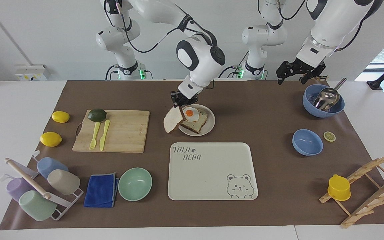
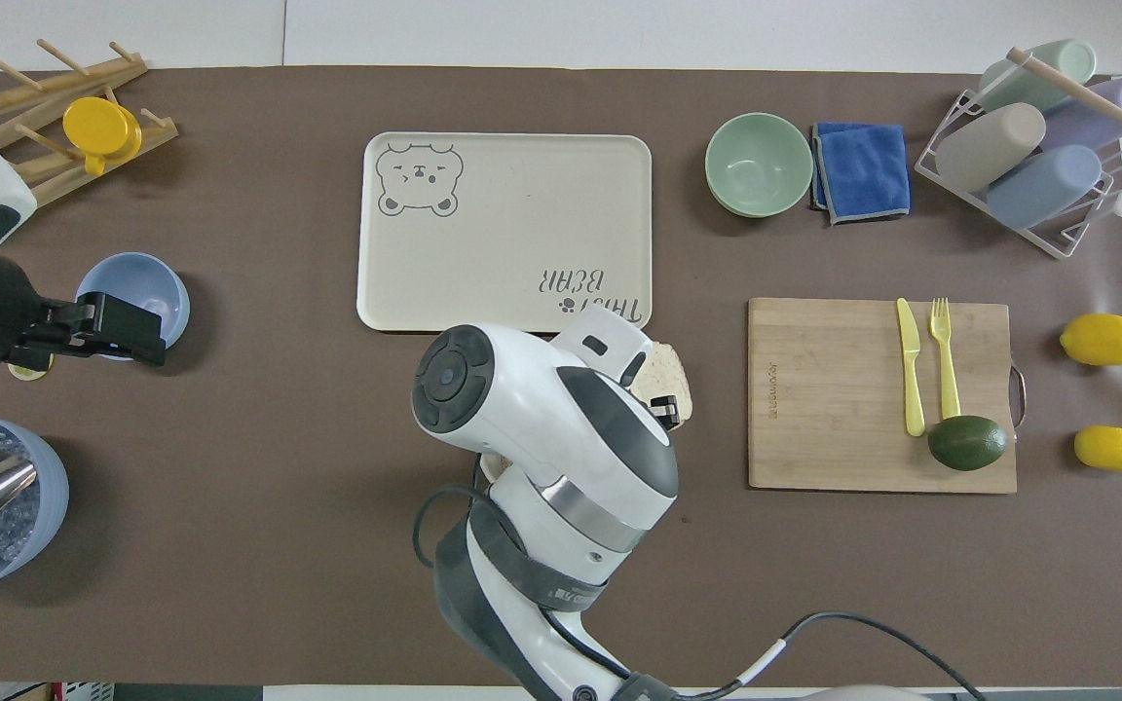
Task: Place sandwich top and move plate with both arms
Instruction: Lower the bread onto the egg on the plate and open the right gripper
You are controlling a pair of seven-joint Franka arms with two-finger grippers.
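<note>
I should keep the sandwich top (image 2: 665, 372) in my right gripper: it hangs tilted out beyond the plate's rim (image 2: 492, 465) in the overhead view, so the sandwich top would miss if I opened now. I should first move my right gripper about 7 cm across, over the plate, and lower it about 5 cm, then open it to let go of the bread.
My right gripper (image 1: 179, 104) is shut on the sandwich top (image 1: 173, 120), a pale slice with a brown crust. The slice hangs tilted, almost on edge, over the rim of the plate (image 1: 211, 125) on the side toward the cutting board. On the plate lies another slice bearing a fried egg (image 1: 191, 114). In the overhead view the right arm hides nearly all of the plate, and only part of the sandwich top (image 2: 668, 370) shows beside the right gripper (image 2: 662, 409). My left gripper (image 1: 292, 76) waits open and empty, raised at the left arm's end of the table.
A wooden cutting board (image 1: 125, 133) holds a yellow fork, a yellow knife and an avocado. The cream bear tray (image 1: 212, 173) lies farther from the robots than the plate. A mint bowl (image 1: 135, 184), two blue bowls, lemons, a cup rack and a wooden rack stand around.
</note>
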